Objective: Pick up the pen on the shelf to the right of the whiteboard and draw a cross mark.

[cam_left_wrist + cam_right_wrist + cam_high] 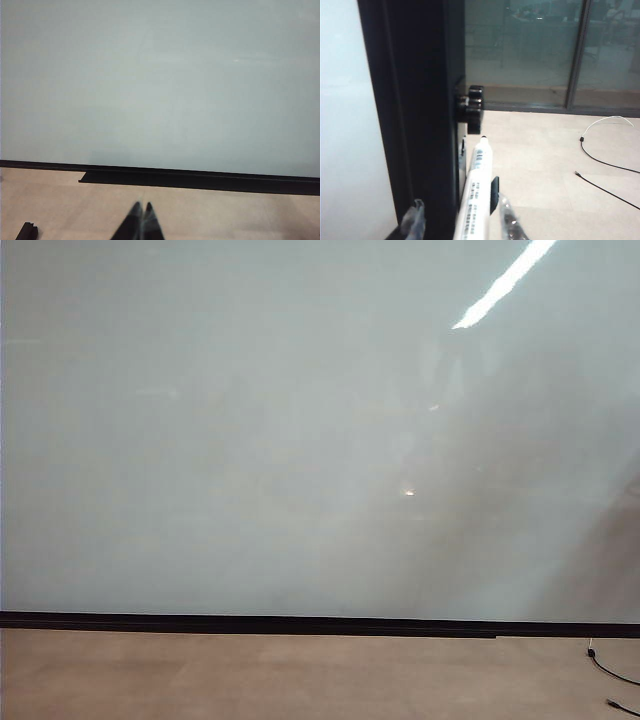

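Observation:
The right gripper grabs the pen by its white printed body (pixel 473 210) next, to draw with the pen's black ink tip (pixel 484 138), which is already uncapped.
The whiteboard (pixel 300 440) fills the exterior view, a thin black strip (pixel 300 623) along its lower edge; no mark shows on it. In the right wrist view the pen (pixel 476 200), white with black print, lies along the board's black side frame (pixel 415 110). My right gripper (pixel 461 220) is open and straddles the pen: one clear finger (pixel 415 220) is well apart from it beyond the frame, the other (pixel 507 220) is close beside it. My left gripper (pixel 141 207) hangs shut and empty above the floor before the board (pixel 160 80). Neither gripper shows in the exterior view.
A black knob (pixel 472 102) sticks out of the frame just beyond the pen's tip. Thin cables (pixel 605 165) trail on the tan floor, also visible as a cable (pixel 610 670) in the exterior view. A small black block (pixel 27 231) lies near the left gripper. Glass panels (pixel 545 50) stand behind.

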Tool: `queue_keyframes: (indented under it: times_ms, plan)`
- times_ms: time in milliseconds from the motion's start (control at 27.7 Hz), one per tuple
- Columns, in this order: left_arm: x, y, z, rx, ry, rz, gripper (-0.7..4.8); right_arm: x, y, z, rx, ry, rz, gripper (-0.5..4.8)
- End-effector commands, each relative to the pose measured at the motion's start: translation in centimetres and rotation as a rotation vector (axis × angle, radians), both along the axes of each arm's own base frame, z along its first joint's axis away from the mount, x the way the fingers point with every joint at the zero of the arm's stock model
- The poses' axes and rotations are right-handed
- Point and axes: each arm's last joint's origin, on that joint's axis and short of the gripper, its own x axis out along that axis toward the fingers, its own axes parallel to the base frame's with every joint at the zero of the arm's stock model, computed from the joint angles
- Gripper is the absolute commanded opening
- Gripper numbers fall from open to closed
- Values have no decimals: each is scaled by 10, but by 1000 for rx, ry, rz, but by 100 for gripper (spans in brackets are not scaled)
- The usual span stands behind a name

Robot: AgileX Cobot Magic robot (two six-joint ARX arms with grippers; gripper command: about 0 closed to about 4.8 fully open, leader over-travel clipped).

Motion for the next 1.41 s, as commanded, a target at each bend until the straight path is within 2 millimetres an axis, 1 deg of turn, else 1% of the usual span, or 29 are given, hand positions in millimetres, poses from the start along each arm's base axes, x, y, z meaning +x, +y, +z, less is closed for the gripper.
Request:
queue_keyframes:
  times_ms: [36,108,145,181,217,253,289,506,687,831,940,1084,1192,1265,1373,1409]
  plan:
    - [0,0,2,4,-11,-4,-4,0,0,3,-10,-17,4,144]
    - [0,0,2,4,-11,-4,-5,0,0,3,-13,-18,1,138]
    - [0,0,2,4,-11,-4,-5,0,0,3,-13,-18,0,118]
    - [0,0,2,4,-11,-4,-5,0,0,3,-13,-18,0,68]
    - [0,0,2,4,-11,-4,-4,0,0,3,-13,-18,1,42]
    - [0,0,2,4,-11,-4,-4,0,0,3,-13,-18,1,4]
    - [0,0,2,4,-11,-4,-4,0,0,3,-14,-17,2,-5]
    - [0,0,2,4,-11,-4,-4,0,1,5,-19,-26,11,-5]
    - [0,0,2,4,-11,-4,-4,-1,0,15,-44,-54,-4,-5]
    - [0,0,2,4,-11,-4,-4,-1,-1,15,-44,-56,-16,-5]
    - [0,0,2,4,-11,-4,-4,-2,-2,17,-42,-61,-77,-5]
    - [0,0,2,4,-11,-4,-4,-8,-2,19,-54,-64,-191,-5]
    - [0,0,2,4,-11,-4,-5,-16,1,21,-48,-63,-272,-5]
    - [0,0,2,4,-11,-4,-4,-25,8,23,-38,-58,-344,-5]
    - [0,0,2,4,-11,-4,-4,-41,25,29,-25,-66,-403,-5]
    - [0,0,2,4,-11,-4,-4,-51,36,33,-17,-77,-430,-5]
